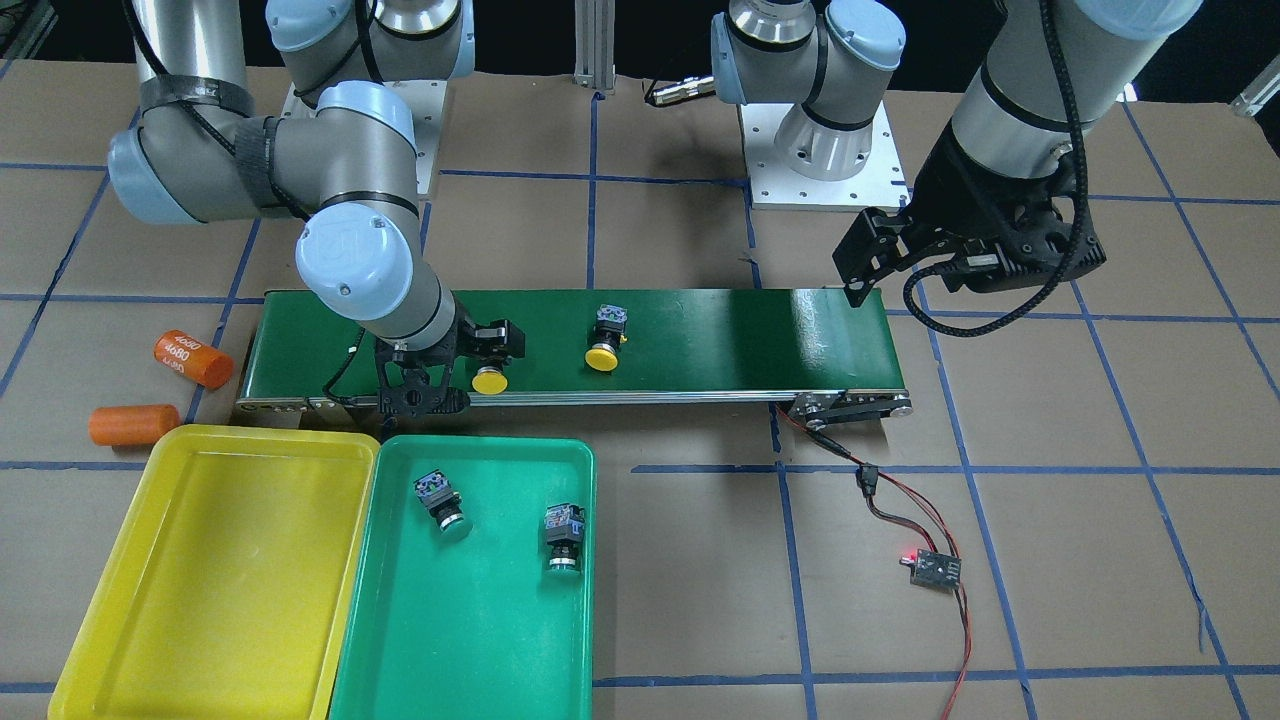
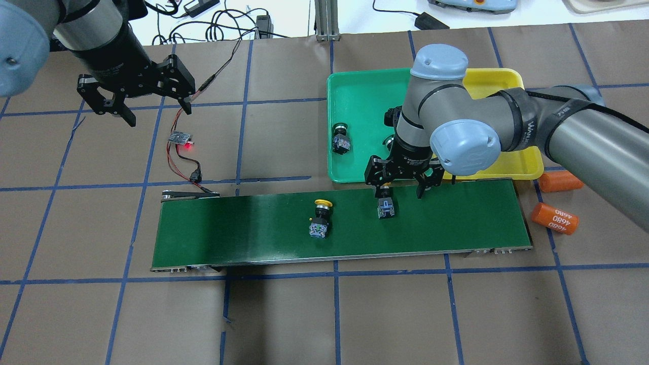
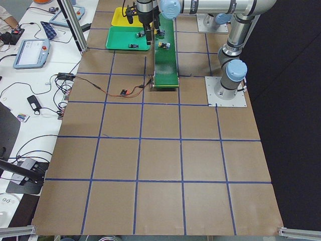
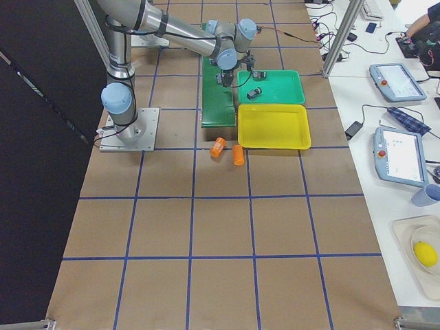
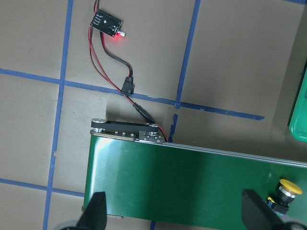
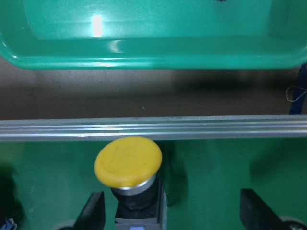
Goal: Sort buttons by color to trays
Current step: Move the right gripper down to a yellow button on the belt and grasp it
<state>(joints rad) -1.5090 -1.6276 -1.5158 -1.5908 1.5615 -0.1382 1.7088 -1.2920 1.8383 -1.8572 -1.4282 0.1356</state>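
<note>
My right gripper's fingers both reach down to the belt (image 6: 206,191) on either side of the black body (image 6: 140,199), so it closes on the yellow button now.
Two yellow buttons lie on the dark-green conveyor belt (image 1: 720,340): one (image 1: 490,378) under my right gripper, the other (image 1: 603,340) near mid-belt, also in the overhead view (image 2: 322,218). Two green buttons (image 1: 440,500) (image 1: 563,538) lie in the green tray (image 1: 480,650). The yellow tray (image 1: 120,600) beside it holds nothing. My right gripper (image 2: 399,191) is open above the belt's tray-side edge. In the right wrist view the yellow button (image 6: 128,163) sits between its fingers, nearer the left finger (image 6: 93,213). My left gripper (image 2: 157,111) is open and empty, off the belt's other end.
Two orange cylinders (image 1: 190,358) (image 1: 133,423) lie on the table beyond the belt end, next to the yellow tray. A small sensor board (image 1: 935,568) with a red light and red-black wires runs to the belt's other end. Blue tape lines cross the brown table.
</note>
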